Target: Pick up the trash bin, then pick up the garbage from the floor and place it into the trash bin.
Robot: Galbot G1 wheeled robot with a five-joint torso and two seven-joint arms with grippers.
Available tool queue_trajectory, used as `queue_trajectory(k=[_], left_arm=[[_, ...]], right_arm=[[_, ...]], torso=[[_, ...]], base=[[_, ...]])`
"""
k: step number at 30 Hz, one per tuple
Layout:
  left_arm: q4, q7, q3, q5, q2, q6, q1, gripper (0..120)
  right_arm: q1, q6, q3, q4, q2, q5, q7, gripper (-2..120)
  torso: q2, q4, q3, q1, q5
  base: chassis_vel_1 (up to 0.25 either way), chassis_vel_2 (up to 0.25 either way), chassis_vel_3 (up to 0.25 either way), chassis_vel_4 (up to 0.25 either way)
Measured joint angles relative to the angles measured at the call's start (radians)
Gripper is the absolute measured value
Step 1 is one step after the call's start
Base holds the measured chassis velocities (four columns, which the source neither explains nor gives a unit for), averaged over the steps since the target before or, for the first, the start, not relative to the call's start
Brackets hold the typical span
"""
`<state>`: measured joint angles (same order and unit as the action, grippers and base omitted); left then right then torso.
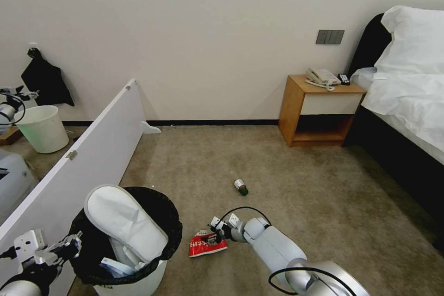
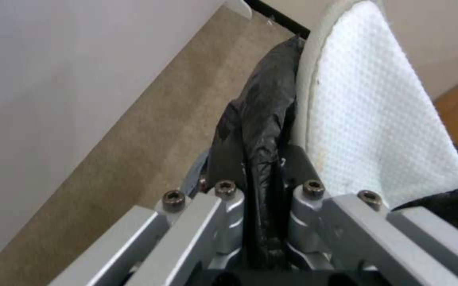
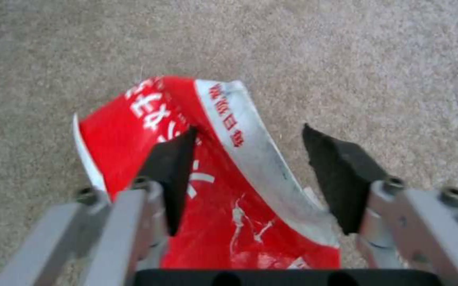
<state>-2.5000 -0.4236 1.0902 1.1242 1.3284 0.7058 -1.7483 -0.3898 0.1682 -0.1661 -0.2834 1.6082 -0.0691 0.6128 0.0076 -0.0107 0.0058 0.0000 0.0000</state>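
Note:
My right gripper should next grab the packet that lies flattened (image 1: 206, 245) on the carpet by its raised white edge to pick it up.
The trash bin (image 1: 134, 282) stands at the lower left, white with a black bag over its rim (image 2: 261, 115). My left gripper (image 1: 74, 243) is shut on that bagged rim (image 2: 258, 206). A white slipper (image 1: 122, 222) (image 2: 367, 119) sticks up out of the bin, with more white litter below it. On the carpet lies a flattened red-white packet (image 1: 207, 244) (image 3: 197, 178). My right gripper (image 1: 213, 236) (image 3: 250, 159) is open right over it, one finger above the red face and the other beyond its white edge. A small green-capped bottle (image 1: 240, 187) lies farther off.
A long white board (image 1: 88, 148) leans along the left. A pale bucket (image 1: 44, 128) stands behind it near a black bag on the wall. A wooden nightstand (image 1: 319, 111) with a phone and a bed (image 1: 407, 97) fill the right. Open carpet lies between.

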Motion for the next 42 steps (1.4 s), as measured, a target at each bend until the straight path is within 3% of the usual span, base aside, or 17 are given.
queue_trajectory(k=[3, 6, 14, 32, 37, 39, 42], left_arm=[[0.0, 0.0, -0.001, -0.001, 0.0, 0.0, 0.001, 5], [0.0, 0.0, -0.002, -0.001, 0.0, 0.0, 0.003, 5], [0.0, 0.0, -0.002, -0.002, 0.0, 0.0, 0.003, 5], [0.0, 0.0, -0.003, -0.001, -0.003, 0.0, 0.002, 5], [0.0, 0.0, -0.008, 0.001, -0.019, 0.0, 0.004, 5], [0.0, 0.0, -0.012, 0.009, -0.048, -0.001, 0.009, 5], [0.0, 0.0, -0.016, 0.012, -0.057, -0.001, 0.011, 5]], right_arm=[[0.0, 0.001, 0.0, 0.0, -0.001, -0.001, 0.002, 45], [0.001, 0.001, 0.0, 0.0, -0.005, -0.002, 0.008, 26], [0.001, 0.003, -0.002, 0.0, -0.005, -0.001, 0.016, 0], [-0.004, 0.042, 0.045, -0.041, -0.04, 0.013, 0.024, 0], [-0.032, 0.046, 0.064, -0.143, -0.1, 0.071, 0.025, 0], [-0.088, 0.019, 0.049, -0.332, -0.195, 0.163, 0.013, 0], [-0.116, -0.005, 0.043, -0.429, -0.237, 0.208, -0.002, 0]], torso=[[0.0, 0.0, 0.0, 0.0, 0.0], [0.0, 0.0, 0.0, 0.0, 0.0], [0.0, -0.0001, 0.0, 0.0, 0.0], [0.0, 0.0002, 0.0, 0.0, 0.0], [0.0, -0.0001, 0.0, 0.0, 0.0001], [0.0, -0.0005, 0.0, 0.0, 0.0002], [0.0, -0.0007, 0.0, 0.0, 0.0001]], base=[[0.0, 0.0, 0.0, 0.0], [0.0, 0.0, 0.0, 0.0], [0.0, 0.0, 0.0, 0.0], [0.0, 0.0, 0.0, 0.0], [0.0, 0.0, 0.0, 0.0], [0.0, 0.0, 0.0, 0.0], [0.0, 0.0, 0.0, 0.0]])
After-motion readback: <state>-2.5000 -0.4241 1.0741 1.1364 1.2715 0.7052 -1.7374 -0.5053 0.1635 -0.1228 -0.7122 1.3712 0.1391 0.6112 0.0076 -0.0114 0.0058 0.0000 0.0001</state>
